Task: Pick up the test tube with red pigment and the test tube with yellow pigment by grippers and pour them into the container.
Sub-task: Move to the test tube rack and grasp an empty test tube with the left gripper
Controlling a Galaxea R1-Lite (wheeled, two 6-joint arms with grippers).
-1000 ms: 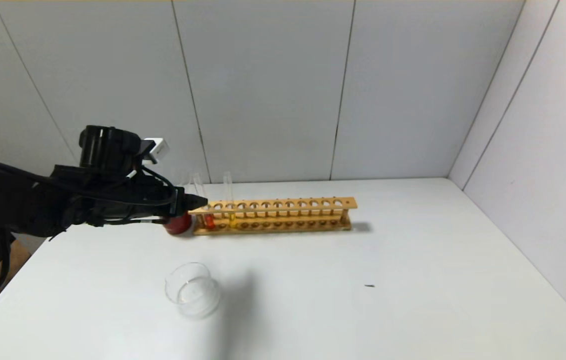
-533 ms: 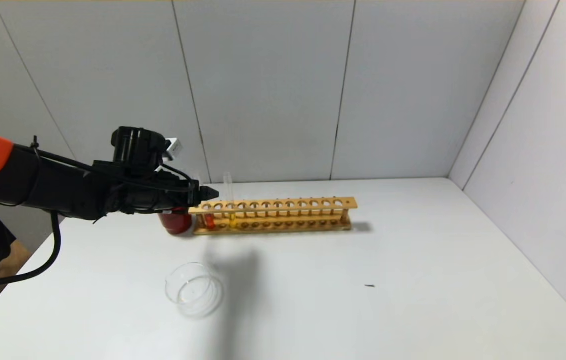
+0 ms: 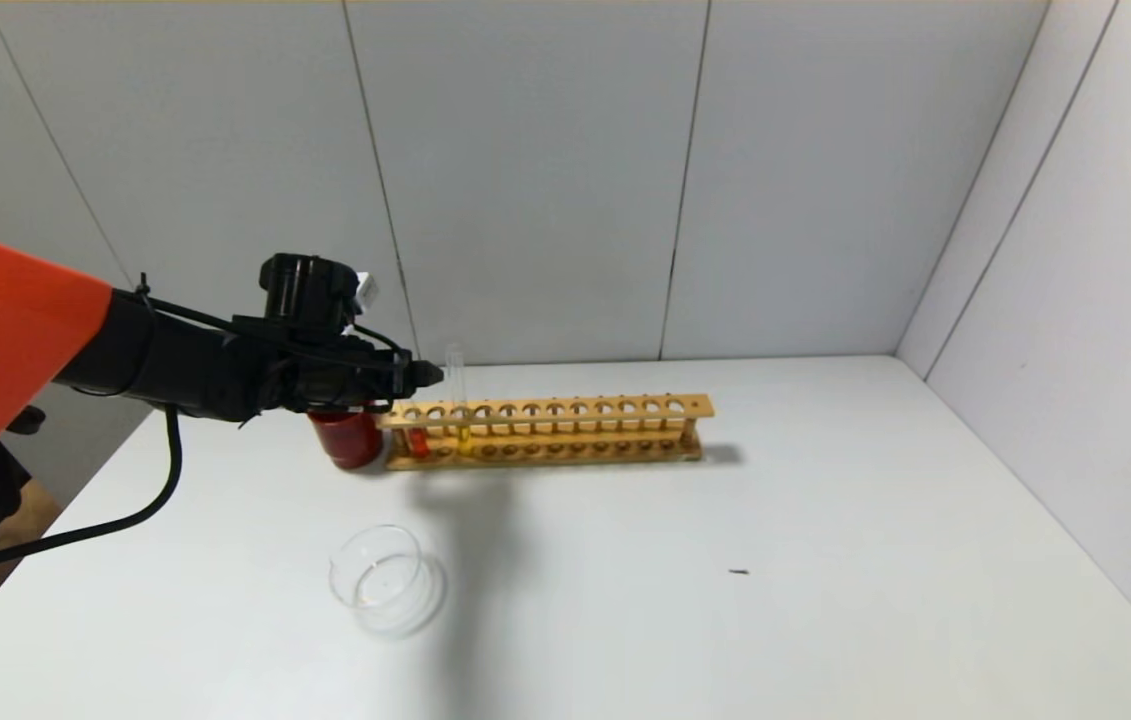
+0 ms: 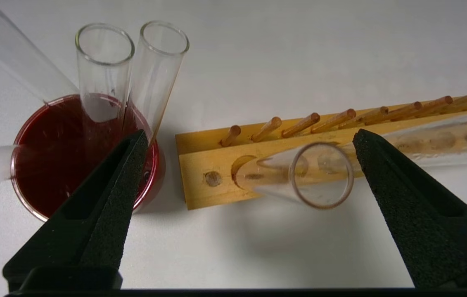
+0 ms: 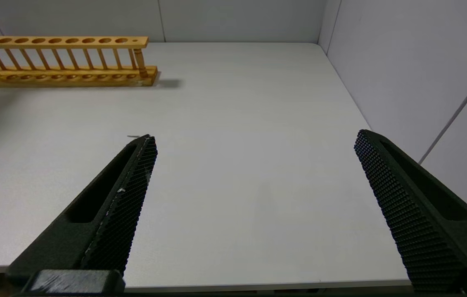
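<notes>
My left gripper grabs the test tube with red pigment by the bare glass below its opening (image 4: 285, 171) next, since the rack closes around the test tube's lower half.
The test tube with red pigment (image 3: 416, 438) stands in the first hole at the left end of the wooden rack (image 3: 575, 410). The test tube with yellow pigment (image 3: 463, 432) stands two holes along. My left gripper (image 3: 428, 375) hovers open at tube-top height over that rack end. In the left wrist view the gripper (image 4: 250, 136) is open, with the first tube's open mouth (image 4: 320, 175) between the fingers and nearer the right finger (image 4: 402, 198), not touching. The container (image 3: 385, 580), a clear glass dish, sits near the table's front. My right gripper (image 5: 254, 138) is open and empty.
A dark red cup (image 3: 347, 440) holding several colourless tubes (image 4: 105, 70) stands against the rack's left end, under my left wrist. Grey walls close the back and right side. A small dark speck (image 3: 738, 572) lies on the white table (image 3: 825, 600).
My left arm has moved right and farther out, from beside the red cup to above the rack's left end. The tubes and the dish have not moved.
</notes>
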